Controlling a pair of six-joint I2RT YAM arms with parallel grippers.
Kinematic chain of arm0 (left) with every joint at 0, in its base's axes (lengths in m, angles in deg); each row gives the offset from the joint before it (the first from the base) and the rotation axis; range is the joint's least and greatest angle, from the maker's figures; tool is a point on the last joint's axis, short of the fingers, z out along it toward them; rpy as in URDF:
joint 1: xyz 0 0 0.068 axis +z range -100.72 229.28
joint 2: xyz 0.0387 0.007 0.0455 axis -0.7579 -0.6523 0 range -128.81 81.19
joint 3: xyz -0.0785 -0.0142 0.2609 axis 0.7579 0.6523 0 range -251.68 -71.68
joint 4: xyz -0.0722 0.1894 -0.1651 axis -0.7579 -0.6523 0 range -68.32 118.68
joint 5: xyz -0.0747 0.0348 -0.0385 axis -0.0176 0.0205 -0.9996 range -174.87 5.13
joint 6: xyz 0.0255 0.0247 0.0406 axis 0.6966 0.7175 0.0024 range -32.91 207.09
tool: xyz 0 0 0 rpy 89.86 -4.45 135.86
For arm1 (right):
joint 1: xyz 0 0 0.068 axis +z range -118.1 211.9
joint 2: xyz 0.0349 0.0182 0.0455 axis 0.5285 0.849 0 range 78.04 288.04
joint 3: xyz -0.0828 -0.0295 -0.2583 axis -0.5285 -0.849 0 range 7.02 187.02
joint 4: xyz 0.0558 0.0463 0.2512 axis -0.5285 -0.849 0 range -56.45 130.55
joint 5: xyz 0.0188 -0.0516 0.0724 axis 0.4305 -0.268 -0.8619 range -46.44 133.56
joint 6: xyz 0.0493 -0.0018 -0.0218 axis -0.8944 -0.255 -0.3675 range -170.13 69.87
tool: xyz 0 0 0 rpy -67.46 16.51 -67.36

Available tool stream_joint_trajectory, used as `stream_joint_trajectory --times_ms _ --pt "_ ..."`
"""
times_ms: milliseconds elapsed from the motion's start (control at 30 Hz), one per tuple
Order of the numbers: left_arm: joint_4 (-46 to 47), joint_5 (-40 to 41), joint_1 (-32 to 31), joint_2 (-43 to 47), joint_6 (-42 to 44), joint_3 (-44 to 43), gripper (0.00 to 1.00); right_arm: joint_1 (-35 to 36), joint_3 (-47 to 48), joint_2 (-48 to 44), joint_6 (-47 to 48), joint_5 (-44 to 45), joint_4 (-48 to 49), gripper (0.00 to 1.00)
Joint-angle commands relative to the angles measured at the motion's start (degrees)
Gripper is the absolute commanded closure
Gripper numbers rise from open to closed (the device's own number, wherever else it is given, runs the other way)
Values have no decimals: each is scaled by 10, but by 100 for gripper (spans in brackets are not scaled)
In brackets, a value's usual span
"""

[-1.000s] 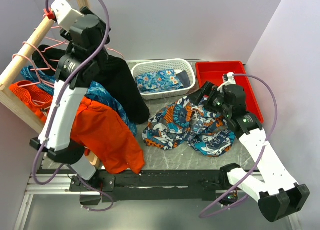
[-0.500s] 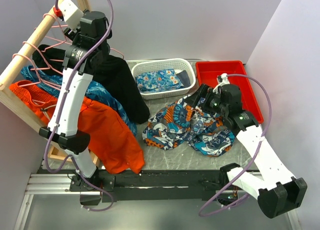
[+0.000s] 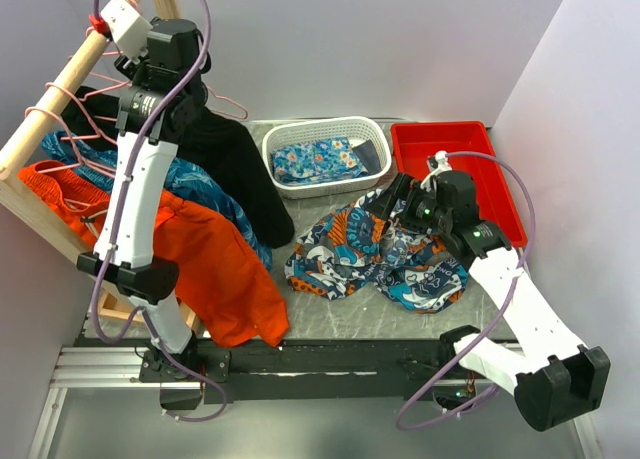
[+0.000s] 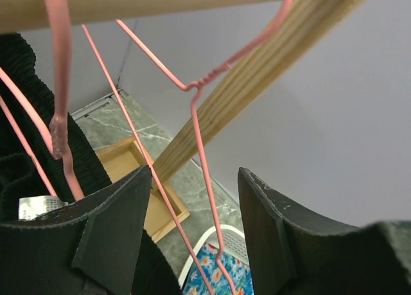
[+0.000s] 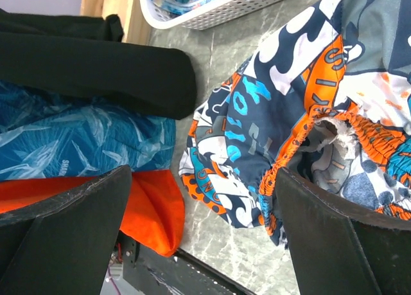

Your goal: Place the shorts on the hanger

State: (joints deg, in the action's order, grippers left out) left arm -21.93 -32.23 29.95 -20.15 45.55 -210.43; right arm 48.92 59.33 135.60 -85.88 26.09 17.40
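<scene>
I should next use my left gripper to grab the empty pink hanger (image 4: 199, 134) by one side wire below its twisted neck (image 4: 207, 177). The opposite side of the hanger then stays free to go into the shorts' waistband.
The shorts (image 3: 375, 254), patterned in orange, teal, navy and white, lie crumpled on the table's middle. My right gripper (image 3: 388, 201) is open just above their far edge. In the right wrist view (image 5: 202, 173) the orange elastic waistband of the shorts (image 5: 289, 115) lies by the right finger. My left gripper (image 3: 195, 91) is raised by the rack pole and open. In the left wrist view (image 4: 192, 173) an empty pink wire hanger (image 4: 199, 134) hangs from the pole, its wire running between the jaws without being gripped. The hanger (image 3: 228, 105) also shows in the top view.
The wooden rack pole (image 3: 60, 89) at the left carries more pink hangers, a black garment (image 3: 240, 169), blue leafy shorts (image 3: 215, 194) and orange shorts (image 3: 220, 269). A white basket (image 3: 270, 139) with blue floral cloth and a red tray (image 3: 440, 144) stand at the back.
My left arm has moved its wrist down by the pole, bringing the open jaws around the hanger wire. My right gripper has moved left over the shorts.
</scene>
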Motion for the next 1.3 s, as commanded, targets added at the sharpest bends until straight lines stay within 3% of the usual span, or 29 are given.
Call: stream_joint_trajectory --times_ms 0,900,1267 --pt "-9 -13 10 -7 -18 -21 39 3 8 6 17 -10 15 0" --pt "18 -28 36 -58 -56 -5 45 4 26 26 31 -16 5 0" --pt "67 -45 45 -57 -58 31 59 3 28 29 34 -14 4 0"
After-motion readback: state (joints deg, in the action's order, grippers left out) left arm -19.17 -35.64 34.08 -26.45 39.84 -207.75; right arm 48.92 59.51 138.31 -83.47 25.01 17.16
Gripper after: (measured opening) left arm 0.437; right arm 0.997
